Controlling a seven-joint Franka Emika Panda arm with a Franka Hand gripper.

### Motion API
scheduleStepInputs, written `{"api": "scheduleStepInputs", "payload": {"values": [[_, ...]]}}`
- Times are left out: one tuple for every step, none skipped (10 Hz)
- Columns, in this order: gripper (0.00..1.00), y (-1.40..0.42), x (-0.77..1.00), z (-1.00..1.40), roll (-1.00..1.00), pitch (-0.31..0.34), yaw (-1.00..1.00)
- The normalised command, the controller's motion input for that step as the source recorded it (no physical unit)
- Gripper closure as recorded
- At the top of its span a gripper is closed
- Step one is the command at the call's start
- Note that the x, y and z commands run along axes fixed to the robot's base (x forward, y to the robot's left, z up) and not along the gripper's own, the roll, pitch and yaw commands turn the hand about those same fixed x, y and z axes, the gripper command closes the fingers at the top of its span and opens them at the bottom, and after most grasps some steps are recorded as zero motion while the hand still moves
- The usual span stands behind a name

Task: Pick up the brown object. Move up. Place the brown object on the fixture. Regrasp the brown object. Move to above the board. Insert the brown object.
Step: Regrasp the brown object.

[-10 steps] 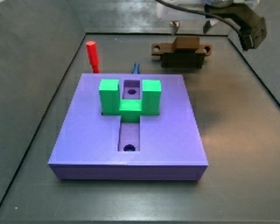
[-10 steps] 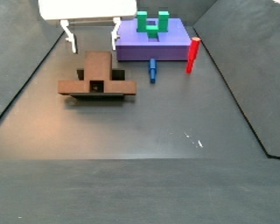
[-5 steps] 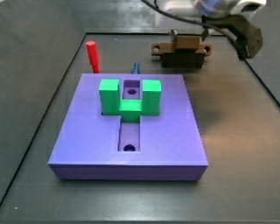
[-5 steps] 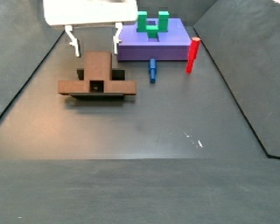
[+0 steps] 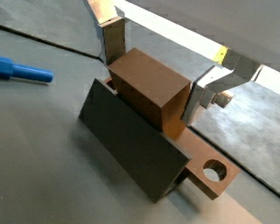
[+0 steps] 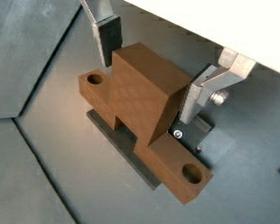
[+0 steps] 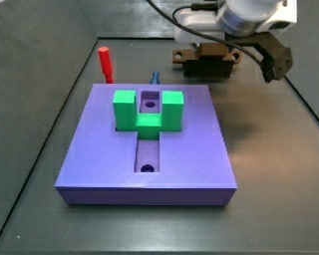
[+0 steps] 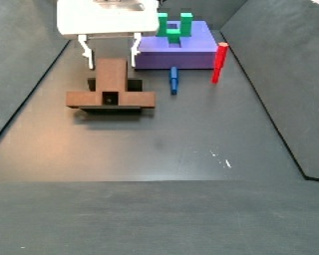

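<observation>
I will grab the brown object by the upright block [image 5: 152, 80] next, because that block has flat facing sides above the bar with holes.
The brown object [image 6: 140, 86] rests on the fixture [image 6: 116, 140], which is a dark holder under it. It has an upright block in the middle and a flat bar with a round hole at each visible end. In both wrist views my gripper [image 5: 157, 70] straddles that block and stands open. One of its fingers [image 6: 108, 39] is clear of the block's side and the opposite one is close beside it. In both side views the gripper [image 8: 109, 50] hangs low over the brown object [image 8: 112, 86]. The lavender board [image 7: 149, 144] with its green U-shaped block [image 7: 147, 110] lies apart from it.
A red upright peg [image 7: 105, 63] stands by the board's far left corner. A small blue piece [image 8: 173, 78] lies on the floor between the board [image 8: 169, 52] and the fixture. Raised dark walls border the floor on both sides.
The gripper has come down over the brown object, so its fingers now flank the upright block. The brown object and the fixture have not moved.
</observation>
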Motion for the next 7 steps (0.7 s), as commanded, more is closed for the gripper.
{"api": "scheduleStepInputs", "payload": {"values": [[0.0,0.0,0.14,-0.14,0.46,0.174,0.0],[0.0,0.0,0.14,-0.1,0.45,0.174,0.0],[0.0,0.0,0.07,-0.01,0.39,0.171,0.0],[0.0,-0.01,0.12,-0.01,0.23,0.123,0.0],[0.0,0.0,0.09,0.0,0.17,0.103,0.0],[0.0,0.0,0.05,0.0,0.16,0.066,0.0],[0.0,0.0,0.0,-0.09,0.11,0.0,0.0]]}}
